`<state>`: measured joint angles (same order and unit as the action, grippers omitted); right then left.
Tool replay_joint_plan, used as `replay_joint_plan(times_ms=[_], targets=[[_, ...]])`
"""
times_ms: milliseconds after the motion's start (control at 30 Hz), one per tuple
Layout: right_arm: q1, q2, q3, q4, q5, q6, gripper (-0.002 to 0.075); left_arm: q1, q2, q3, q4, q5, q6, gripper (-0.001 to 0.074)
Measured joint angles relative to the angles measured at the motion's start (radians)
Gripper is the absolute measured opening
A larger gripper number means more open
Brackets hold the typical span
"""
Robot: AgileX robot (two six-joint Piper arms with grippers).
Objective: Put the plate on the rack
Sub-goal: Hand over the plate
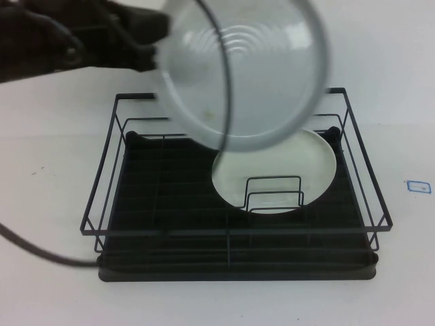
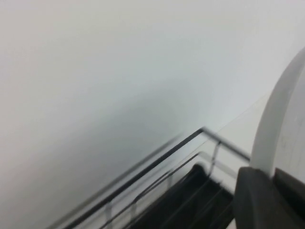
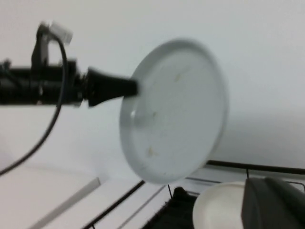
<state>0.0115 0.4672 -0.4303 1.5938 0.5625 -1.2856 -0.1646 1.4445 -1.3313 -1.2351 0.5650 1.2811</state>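
The robot's right gripper is to grip the pale grey plate next by its thin rim, away from the left gripper, since the plate spreads wide across its side.
My left gripper reaches in from the upper left and is shut on the rim of the pale grey plate. It holds the plate tilted high above the back of the black wire rack. In the left wrist view the plate's rim sits between the dark fingers, with the rack's bars below. The right wrist view shows the plate held by the left gripper. My right gripper is out of the high view and shows only as a dark finger beside the rack.
A cream-white plate leans in the rack's right rear part behind small wire loops; it also shows in the right wrist view. A dark cable hangs in the air from the left arm. A small blue-edged label lies at the right.
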Motion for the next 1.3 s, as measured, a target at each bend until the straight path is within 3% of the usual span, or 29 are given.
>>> replay_joint_plan(times_ms=[167,400,533,867,967,1033,1067,1167,1300], targets=[[0.0,0.131,-0.033,0.07,0.039,-0.208,0.0122,-0.131,0.0,0.0,-0.081,-0.07,0.136,0.0004],[0.0,0.306,-0.131,0.091,0.098,-0.304,0.0447,-0.212,0.0,0.0,-0.121,-0.089,0.181,0.0004],[0.0,0.428,-0.199,0.091,0.149,-0.293,0.0503,-0.235,0.002,0.0,-0.139,-0.091,0.214,0.0004],[0.0,0.718,-0.366,0.091,0.298,-0.279,0.0481,-0.242,0.004,0.0,-0.242,-0.074,0.295,0.0004],[0.0,0.77,-0.401,0.091,0.355,-0.279,0.0354,-0.242,0.006,0.0,-0.242,-0.049,0.305,0.0005],[0.0,0.788,-0.419,0.091,0.387,-0.281,0.0198,-0.242,0.008,0.0,-0.242,-0.022,0.305,0.0011],[0.0,0.79,-0.428,0.088,0.39,-0.285,0.0174,-0.242,0.009,0.0,-0.242,-0.006,0.301,0.0018],[-0.004,0.796,-0.45,0.068,0.399,-0.299,0.0171,-0.238,0.009,-0.002,-0.244,0.04,0.299,0.0073],[-0.006,0.796,-0.493,0.02,0.401,-0.307,0.017,-0.234,0.003,-0.002,-0.253,0.076,0.316,0.0253]])
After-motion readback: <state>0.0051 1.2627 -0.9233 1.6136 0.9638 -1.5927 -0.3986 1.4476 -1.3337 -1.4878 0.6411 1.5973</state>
